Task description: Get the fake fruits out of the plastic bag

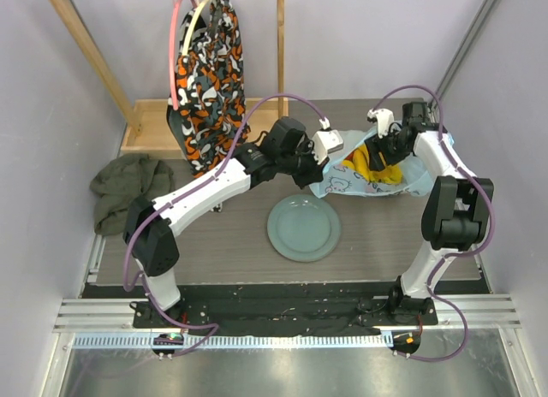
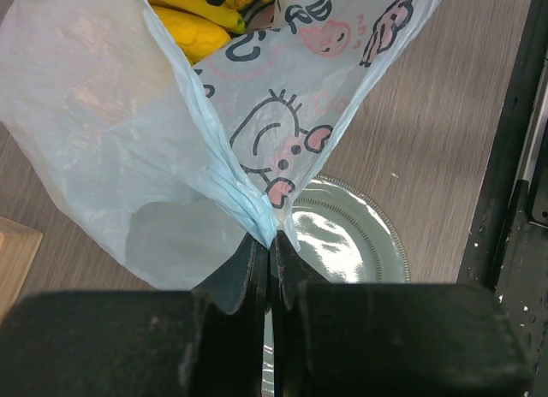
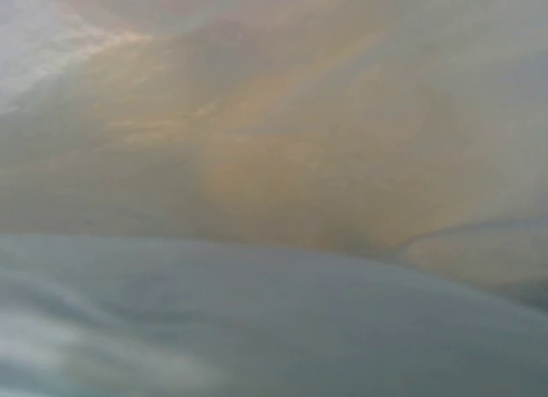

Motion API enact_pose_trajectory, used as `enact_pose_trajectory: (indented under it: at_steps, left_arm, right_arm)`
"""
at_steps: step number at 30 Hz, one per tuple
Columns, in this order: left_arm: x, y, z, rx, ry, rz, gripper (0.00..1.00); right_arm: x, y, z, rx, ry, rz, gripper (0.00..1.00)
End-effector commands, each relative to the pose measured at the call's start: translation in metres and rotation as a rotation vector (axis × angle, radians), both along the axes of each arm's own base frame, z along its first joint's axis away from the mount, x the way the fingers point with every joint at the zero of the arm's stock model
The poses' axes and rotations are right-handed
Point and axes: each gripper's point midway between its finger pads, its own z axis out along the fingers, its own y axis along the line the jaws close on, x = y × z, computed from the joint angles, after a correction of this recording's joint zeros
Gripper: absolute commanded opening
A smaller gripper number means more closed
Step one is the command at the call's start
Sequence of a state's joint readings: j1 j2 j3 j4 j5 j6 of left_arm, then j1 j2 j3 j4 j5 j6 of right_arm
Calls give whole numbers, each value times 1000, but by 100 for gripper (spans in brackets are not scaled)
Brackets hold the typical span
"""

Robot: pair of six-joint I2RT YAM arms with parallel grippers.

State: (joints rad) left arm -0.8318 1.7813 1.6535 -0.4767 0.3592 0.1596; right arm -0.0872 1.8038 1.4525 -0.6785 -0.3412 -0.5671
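The yellow banana's body needs to stay free to come out of the plastic bag (image 1: 347,185), so my right gripper should next grab the banana's end beside it.
The light-blue plastic bag (image 1: 347,185) with its pink cartoon print lies at the back right of the table. My left gripper (image 2: 270,243) is shut on a bunched edge of the bag (image 2: 111,140) and holds it up above the plate. Through the bag's mouth I see yellow fake fruits (image 2: 193,5), a banana among them, and in the top view they show as a yellow patch (image 1: 377,170). My right gripper (image 1: 381,151) reaches into the bag among the fruits. Bag film (image 3: 282,174) with a yellowish glow fills the right wrist view and hides its fingers.
A pale green plate (image 1: 304,228) sits mid-table in front of the bag, and also shows under my left fingers (image 2: 360,234). An orange-black-white patterned cloth (image 1: 210,72) hangs from a wooden rack at the back. A dark green cloth (image 1: 124,187) lies at the left edge.
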Motion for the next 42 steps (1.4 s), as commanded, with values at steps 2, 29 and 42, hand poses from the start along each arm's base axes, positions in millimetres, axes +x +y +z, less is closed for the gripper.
enact_pose_trajectory:
  at_steps: [2,29,42]
  left_arm:
    - [8,-2,22,-33,-56,10,6]
    - [34,-10,46,-45,-152,62,52]
    - [23,92,137,-86,-318,225,88]
  right_arm:
    - [-8,-4,19,-79,-17,124,68]
    - [-66,65,218,213,-301,294,9]
    - [-139,137,322,746,-219,329,8]
